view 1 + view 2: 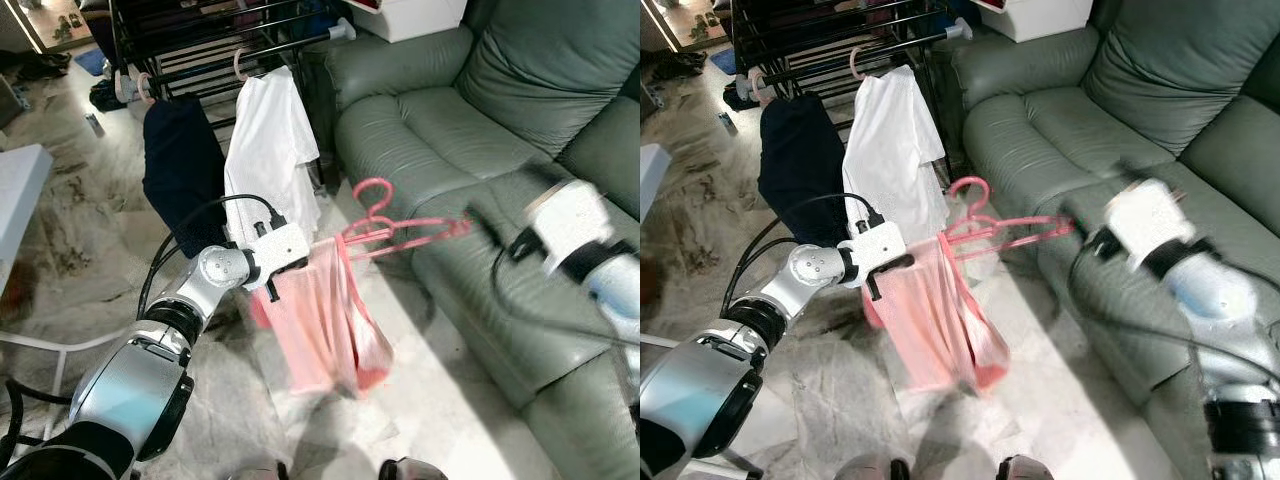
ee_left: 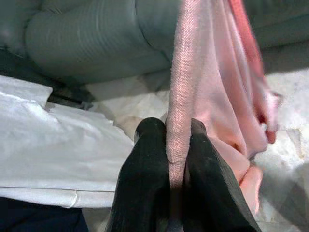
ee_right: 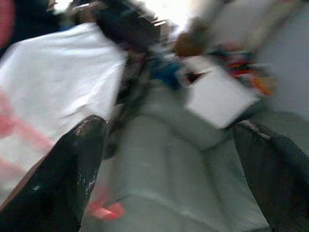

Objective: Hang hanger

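Note:
I will take hold of the pink garment next by its darker trimmed edge (image 1: 351, 286) with my right gripper, to dress the hanger's bare arm (image 1: 425, 227) before hanging.
A pink hanger (image 1: 385, 228) carries a pink garment (image 1: 325, 325) that hangs above the floor in front of the sofa. My left gripper (image 2: 175, 130) is shut on the garment's edge at the hanger's left end, and the cloth runs up between the two black fingers (image 2: 145, 164). My right gripper (image 3: 169, 159) is open, its fingers wide apart with nothing between them. In the left eye view the blurred right gripper (image 1: 480, 220) sits just beyond the hanger's right tip. The hanger's hook (image 1: 372, 192) points up.
A black drying rack (image 1: 200, 50) stands at the back with a white shirt (image 1: 265, 150) and a dark garment (image 1: 180, 165) on hangers. A green sofa (image 1: 450, 120) runs along the right. A white box (image 1: 420, 15) rests on the sofa arm.

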{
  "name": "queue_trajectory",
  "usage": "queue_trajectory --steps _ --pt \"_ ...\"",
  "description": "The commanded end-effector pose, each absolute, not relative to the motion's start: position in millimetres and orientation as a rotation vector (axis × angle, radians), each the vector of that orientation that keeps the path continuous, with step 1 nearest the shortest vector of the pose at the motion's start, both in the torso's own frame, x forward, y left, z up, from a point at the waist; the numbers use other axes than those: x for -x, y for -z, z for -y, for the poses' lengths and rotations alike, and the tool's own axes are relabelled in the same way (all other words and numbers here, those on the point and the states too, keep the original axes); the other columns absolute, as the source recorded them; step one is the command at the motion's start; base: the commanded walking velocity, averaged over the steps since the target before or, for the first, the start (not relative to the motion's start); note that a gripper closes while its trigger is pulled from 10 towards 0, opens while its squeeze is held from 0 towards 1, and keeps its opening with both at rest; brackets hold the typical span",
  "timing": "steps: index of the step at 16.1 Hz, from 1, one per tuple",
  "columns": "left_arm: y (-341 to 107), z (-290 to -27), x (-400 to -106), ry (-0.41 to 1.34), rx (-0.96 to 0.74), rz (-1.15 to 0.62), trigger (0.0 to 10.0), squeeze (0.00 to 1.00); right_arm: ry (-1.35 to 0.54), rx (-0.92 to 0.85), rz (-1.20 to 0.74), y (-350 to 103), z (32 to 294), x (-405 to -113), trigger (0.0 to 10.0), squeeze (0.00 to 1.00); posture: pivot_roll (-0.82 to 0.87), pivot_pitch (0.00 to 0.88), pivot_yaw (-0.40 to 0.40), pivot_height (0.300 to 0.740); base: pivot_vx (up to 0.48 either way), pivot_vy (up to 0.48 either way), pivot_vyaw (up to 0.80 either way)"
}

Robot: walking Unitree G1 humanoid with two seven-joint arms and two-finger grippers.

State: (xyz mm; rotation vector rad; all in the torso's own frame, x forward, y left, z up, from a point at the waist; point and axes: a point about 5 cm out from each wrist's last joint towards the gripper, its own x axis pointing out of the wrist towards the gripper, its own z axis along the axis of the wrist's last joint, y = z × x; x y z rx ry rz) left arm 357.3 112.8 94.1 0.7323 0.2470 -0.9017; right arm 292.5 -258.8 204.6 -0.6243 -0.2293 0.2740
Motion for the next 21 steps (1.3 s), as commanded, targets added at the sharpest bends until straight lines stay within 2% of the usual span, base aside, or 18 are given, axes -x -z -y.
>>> queue_trajectory --steps 1,4,8,10,12,14,18,19,21 --pt "-104.4 -115.5 -363.8 0.875 -0.726 -0.227 0.0 0.0 -0.211 0.55 0.244 -209.2 264.3 -292.4 10.0 0.0 -0.1 0.048 0.121 0.74 0.0 0.0 0.0" --pt "-131.5 -111.2 -374.4 0.859 -0.699 -0.122 0.0 0.0 -0.229 0.333 0.081 -162.8 254.0 -281.8 10.0 0.0 -0.09 0.049 0.119 0.74 0.0 0.0 0.0" --pt "-164.0 -99.1 -380.3 0.873 -0.592 0.021 0.0 0.0 -0.28 0.18 -0.044 -123.5 229.1 -272.7 10.0 0.0 -0.08 0.047 0.113 0.74 0.0 0.0 0.0" --pt "-182.8 -90.9 -377.7 0.952 -0.568 0.113 0.0 0.0 -0.273 0.119 -0.128 -106.9 223.9 -275.0 10.0 0.0 -0.07 0.045 0.108 0.74 0.0 0.0 0.0" --pt "-189.2 -85.4 -372.7 1.023 -0.567 0.159 0.0 0.0 -0.254 0.106 -0.162 -100.8 225.4 -276.5 10.0 0.0 -0.07 0.042 0.105 0.74 0.0 0.0 0.0" --pt "-195.5 -73.3 -359.0 1.174 -0.582 0.214 0.0 0.0 -0.229 0.05 -0.223 -91.1 228.7 -279.8 10.0 0.0 -0.06 0.037 0.101 0.74 0.0 0.0 0.0" --pt "-194.3 -64.0 -349.0 1.256 -0.603 0.232 0.0 0.0 -0.267 0.014 -0.209 -96.0 227.3 -281.8 10.0 0.0 -0.07 0.033 0.102 0.74 0.0 0.0 0.0" --pt "-193.6 -59.2 -345.9 1.271 -0.615 0.243 0.0 0.0 -0.386 -0.024 -0.163 -104.3 217.0 -277.0 10.0 0.0 -0.07 0.033 0.102 0.74 0.0 0.0 0.0" --pt "-189.9 -54.3 -343.3 1.286 -0.637 0.247 0.0 0.0 -0.481 -0.072 -0.142 -110.7 207.5 -271.5 10.0 0.0 -0.07 0.034 0.104 0.74 0.0 0.0 0.0"
